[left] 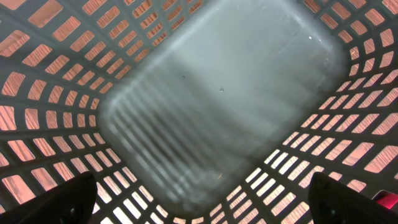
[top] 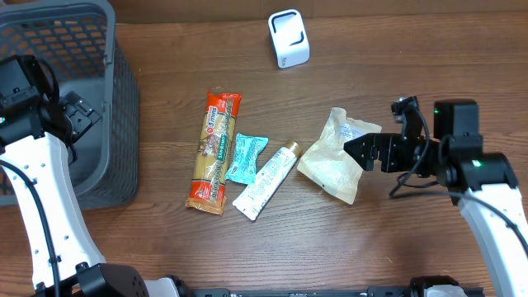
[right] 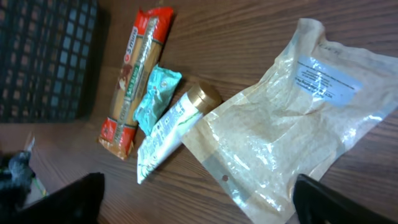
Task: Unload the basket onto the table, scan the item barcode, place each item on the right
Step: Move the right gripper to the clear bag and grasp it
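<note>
My right gripper is to grip the beige pouch [top: 332, 157] next by its nearest edge, which leaves the label free, and turn it over so the barcode can be scanned.
A beige pouch [top: 332, 157] with a white printed label [right: 326, 78] lies flat on the wooden table, right of centre. My right gripper [top: 358, 152] hovers at the pouch's right edge, open, with the pouch [right: 292, 130] well below its dark fingertips [right: 339, 202]; nothing is gripped. The white barcode scanner [top: 288, 39] stands at the back of the table. My left gripper [left: 205, 211] hangs open over the inside of the grey basket [left: 217, 93], holding nothing.
Left of the pouch lie a white tube with a gold cap [top: 266, 180], a teal packet [top: 246, 157] and a long red packet [top: 214, 151]. The grey basket [top: 107, 124] fills the back left corner under the left arm.
</note>
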Robot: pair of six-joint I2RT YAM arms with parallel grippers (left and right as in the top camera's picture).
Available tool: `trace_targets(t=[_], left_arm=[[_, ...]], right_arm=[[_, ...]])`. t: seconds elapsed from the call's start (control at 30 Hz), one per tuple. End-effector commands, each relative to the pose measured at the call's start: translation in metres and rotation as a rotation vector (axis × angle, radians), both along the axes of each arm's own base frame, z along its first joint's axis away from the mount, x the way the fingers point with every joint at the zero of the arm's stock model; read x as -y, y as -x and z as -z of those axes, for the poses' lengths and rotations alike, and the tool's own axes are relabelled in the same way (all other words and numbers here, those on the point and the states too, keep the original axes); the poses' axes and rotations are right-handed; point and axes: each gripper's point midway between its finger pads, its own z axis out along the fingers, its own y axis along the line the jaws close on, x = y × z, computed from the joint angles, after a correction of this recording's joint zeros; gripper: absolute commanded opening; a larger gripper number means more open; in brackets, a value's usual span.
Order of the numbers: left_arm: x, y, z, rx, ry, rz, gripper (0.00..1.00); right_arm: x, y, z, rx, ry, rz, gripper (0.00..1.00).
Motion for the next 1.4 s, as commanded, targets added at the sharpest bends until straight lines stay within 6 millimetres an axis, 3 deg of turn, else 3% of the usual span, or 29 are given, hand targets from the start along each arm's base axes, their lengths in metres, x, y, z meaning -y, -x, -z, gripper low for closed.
trace_targets(t=[0.0, 0.07, 0.23, 0.53, 0.67, 0.83, 1.2, 1.37], left_arm=[[0.002, 0.000, 0.003, 0.001, 0.017, -0.010, 1.00], [0.002, 0.000, 0.003, 0.001, 0.017, -0.009, 1.00], [0.002, 0.000, 0.003, 0.001, 0.017, -0.009, 0.99], [0.002, 0.000, 0.003, 0.001, 0.017, -0.009, 1.00], [0.002, 0.000, 0.003, 0.001, 0.017, -0.009, 0.99], [0.002, 0.000, 0.003, 0.001, 0.017, -0.009, 1.00], [0.002, 0.000, 0.003, 0.001, 0.017, -0.009, 1.00], [0.002, 0.000, 0.003, 0.001, 0.017, -0.009, 1.00]], right_arm=[[-0.007, -0.006, -0.002, 0.013, -0.017, -0.036, 0.93], [-0.005, -0.008, 0.006, 0.006, 0.036, -0.024, 1.00], [-0.009, -0.008, 0.026, 0.021, 0.269, 0.006, 1.00], [-0.058, 0.006, 0.055, 0.192, 0.677, -0.171, 1.00], [-0.083, 0.013, 0.081, 0.236, 0.797, -0.303, 1.00], [-0.094, 0.014, 0.112, 0.259, 0.948, -0.368, 1.00], [-0.079, -0.011, 0.152, 0.285, 1.163, -0.363, 0.96], [-0.065, -0.031, 0.154, 0.297, 1.202, -0.290, 0.88]])
